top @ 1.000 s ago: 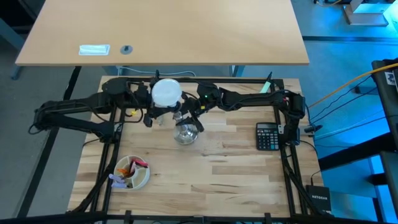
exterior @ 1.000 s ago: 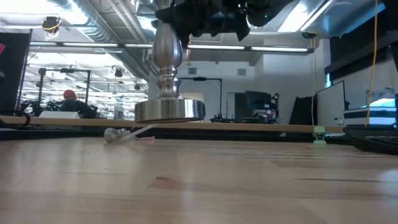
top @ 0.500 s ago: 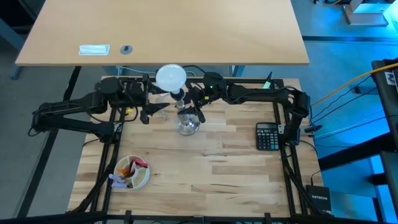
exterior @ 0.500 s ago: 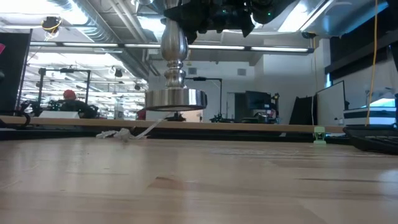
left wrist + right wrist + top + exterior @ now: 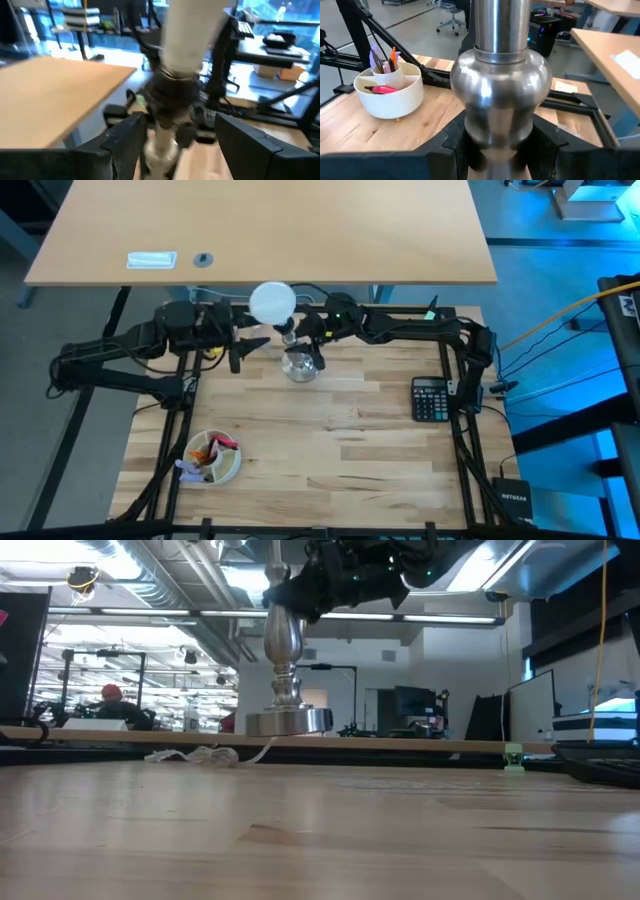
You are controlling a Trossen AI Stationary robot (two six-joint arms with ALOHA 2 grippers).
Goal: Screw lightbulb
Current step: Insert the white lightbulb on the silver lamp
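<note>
My left gripper is going to grab the white lightbulb by its narrow neck above the black socket (image 5: 172,92) next. Then it can screw the lightbulb.
The white lightbulb (image 5: 272,302) sits with its narrow base in the black socket (image 5: 172,92) on top of the shiny silver stand (image 5: 284,650). The stand hangs upright above the far part of the table, its round foot (image 5: 288,722) clear of the wood. My right gripper (image 5: 300,335) is shut on the stand's stem. My left gripper (image 5: 248,345) stands open just left of the stand. In the left wrist view its fingers (image 5: 125,142) flank the socket and stem without touching them. My right gripper pinches the stand's silver stem (image 5: 497,142) between its two fingers, just below a rounded bulge (image 5: 500,95) in the upper stem. The fingers come about level from the table's right side and lie across the stem. The stand hangs upright, lifted clear, the bulb on top.
A black calculator (image 5: 432,398) lies at the table's right. A white divided bowl with pens (image 5: 212,457) stands near the front left. A pale cord (image 5: 205,755) lies on the far part of the table. The middle and near part of the tabletop (image 5: 340,450) is bare wood.
My right gripper has carried the stand with the bulb toward the table's far edge, still upright and clear of the wood. My left gripper has drawn slightly away from the bulb toward the far left and tipped up toward level, staying open.
</note>
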